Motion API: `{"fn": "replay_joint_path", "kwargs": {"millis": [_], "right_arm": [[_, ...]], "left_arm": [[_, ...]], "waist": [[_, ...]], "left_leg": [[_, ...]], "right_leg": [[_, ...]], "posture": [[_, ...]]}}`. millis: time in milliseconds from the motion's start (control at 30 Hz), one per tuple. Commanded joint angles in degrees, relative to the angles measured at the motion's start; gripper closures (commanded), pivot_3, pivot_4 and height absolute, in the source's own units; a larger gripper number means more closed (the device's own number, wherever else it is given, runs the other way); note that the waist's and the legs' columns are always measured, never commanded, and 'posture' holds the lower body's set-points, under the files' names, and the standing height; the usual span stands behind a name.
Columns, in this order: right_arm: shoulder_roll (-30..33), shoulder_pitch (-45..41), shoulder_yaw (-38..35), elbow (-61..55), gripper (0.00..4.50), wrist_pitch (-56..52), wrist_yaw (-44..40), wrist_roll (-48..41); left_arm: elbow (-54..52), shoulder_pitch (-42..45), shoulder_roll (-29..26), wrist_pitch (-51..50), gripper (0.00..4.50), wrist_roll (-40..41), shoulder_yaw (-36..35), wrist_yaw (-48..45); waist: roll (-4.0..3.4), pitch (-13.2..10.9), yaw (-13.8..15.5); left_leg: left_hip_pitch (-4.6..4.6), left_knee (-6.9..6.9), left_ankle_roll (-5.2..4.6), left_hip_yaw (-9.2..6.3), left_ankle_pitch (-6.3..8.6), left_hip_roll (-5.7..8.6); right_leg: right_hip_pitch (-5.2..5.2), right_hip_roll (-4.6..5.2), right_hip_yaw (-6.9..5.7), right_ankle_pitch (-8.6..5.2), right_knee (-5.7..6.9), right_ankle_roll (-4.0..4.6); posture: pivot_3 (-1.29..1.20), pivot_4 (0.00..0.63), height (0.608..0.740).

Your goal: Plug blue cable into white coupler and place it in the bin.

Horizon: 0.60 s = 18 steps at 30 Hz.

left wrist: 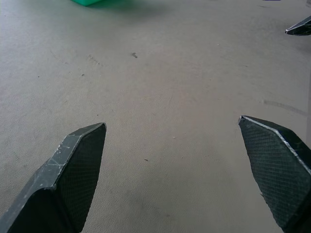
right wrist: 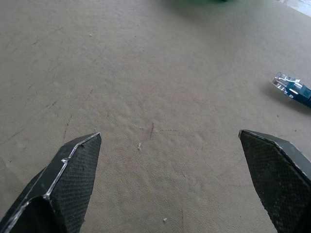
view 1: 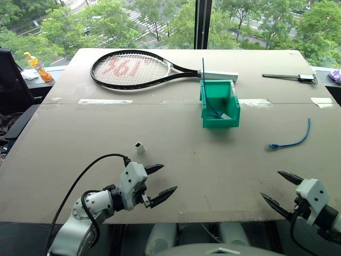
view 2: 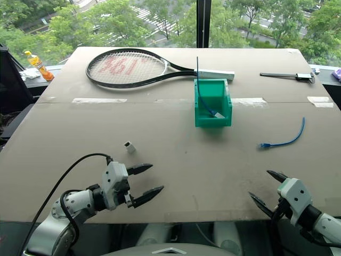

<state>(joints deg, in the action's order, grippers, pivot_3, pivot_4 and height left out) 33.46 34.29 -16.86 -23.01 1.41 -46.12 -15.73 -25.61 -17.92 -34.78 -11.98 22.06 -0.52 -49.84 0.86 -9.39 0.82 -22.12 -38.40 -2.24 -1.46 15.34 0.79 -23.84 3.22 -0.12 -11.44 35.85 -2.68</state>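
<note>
The blue cable's tail (view 1: pixel 306 135) lies in a slack curve. The right gripper grips the cable by the blue end behind its clear plug (view 1: pixel 276 145) next.
The blue cable (view 1: pixel 294 137) lies gently curved on the table at the right, its clear plug (right wrist: pixel 287 85) toward the middle. The white coupler (view 1: pixel 139 147) is a tiny block left of centre, just beyond my left gripper (view 1: pixel 166 181). That gripper is open, with nothing between its fingers. Farther back at the centre stands the green bin (view 1: pixel 219 104), with a straight blue cord and a white piece inside. My right gripper (view 1: pixel 276 188) hovers open and empty over the near right edge, short of the cable.
A tennis racket (view 1: pixel 138 70) lies across the far side, its handle ending behind the bin. A black tool (view 1: pixel 290 77) rests at the far right. An orange bottle (view 1: pixel 37 66) stands off the table's far left corner. Tape strips (view 1: pixel 105 101) mark the table's seam.
</note>
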Motion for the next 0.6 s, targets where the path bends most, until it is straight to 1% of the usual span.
{"fn": "replay_joint_path", "kwargs": {"millis": [33, 133, 267, 400, 500, 600], "right_arm": [[0.5, -1.1, -1.9, -2.1, 0.0, -1.0, 0.7, -1.7], [2.8, -6.3, -2.4, -5.7, 0.0, -7.8, 2.5, -4.2], [11.5, -14.8, -2.7, -7.2, 0.0, -18.4, 0.9, -5.9], [20.2, -24.1, -0.7, -2.6, 0.0, -24.6, -3.3, -6.1], [26.8, -31.1, 4.3, 3.8, 0.0, -27.0, -7.7, -3.2], [30.5, -38.4, 10.2, 10.4, 0.0, -27.0, -12.2, -0.6]], "left_arm": [[-1.2, -0.8, -0.6, 1.7, 0.04, 1.2, -1.0, -1.5], [-3.2, 1.2, -1.0, -0.3, 0.04, 4.4, -2.1, -2.3], [-3.8, 6.4, -2.0, -3.1, 0.04, 7.3, -2.5, -2.9], [-5.0, 10.5, -2.8, -5.2, 0.04, 9.5, -1.9, -3.7], [-7.1, 11.6, -3.9, -6.1, 0.04, 10.6, -0.8, -5.5], [-8.4, 12.3, -4.8, -6.3, 0.04, 10.8, 0.2, -6.8]], "waist": [[0.0, 0.0, 0.0], [-0.07, 0.0, -0.2], [-0.1, -0.1, 0.0], [-0.12, -0.1, 0.1], [-0.11, -0.1, 0.0], [-0.12, -0.1, 0.0]], "left_leg": [[0.0, 0.0, 0.0, 0.0, 0.0, 0.0], [0.01, -0.01, 0.0, 0.03, 0.0, 0.0], [0.12, -0.03, -0.01, 0.07, 0.0, -0.01], [0.06, 0.0, -0.02, 0.05, 0.0, 0.03], [0.02, 0.0, -0.11, 0.12, 0.06, 0.04], [0.0, 0.01, -0.15, 0.18, 0.08, 0.04]], "right_leg": [[0.0, 0.0, 0.0, 0.0, 0.0, 0.0], [0.0, 0.0, 0.03, 0.0, 0.0, 0.01], [0.08, 0.01, -0.03, 0.01, 0.01, 0.01], [0.08, -0.21, -0.1, 0.01, -0.02, 0.02], [0.07, -0.21, -0.08, 0.1, -0.09, 0.18], [0.07, -0.19, -0.03, 0.14, -0.16, 0.24]], "posture": [[0.0, 0.15, 0.74], [0.0, 0.15, 0.74], [0.0, 0.15, 0.74], [0.0, 0.15, 0.74], [0.0, 0.15, 0.74], [0.0, 0.15, 0.74]]}}
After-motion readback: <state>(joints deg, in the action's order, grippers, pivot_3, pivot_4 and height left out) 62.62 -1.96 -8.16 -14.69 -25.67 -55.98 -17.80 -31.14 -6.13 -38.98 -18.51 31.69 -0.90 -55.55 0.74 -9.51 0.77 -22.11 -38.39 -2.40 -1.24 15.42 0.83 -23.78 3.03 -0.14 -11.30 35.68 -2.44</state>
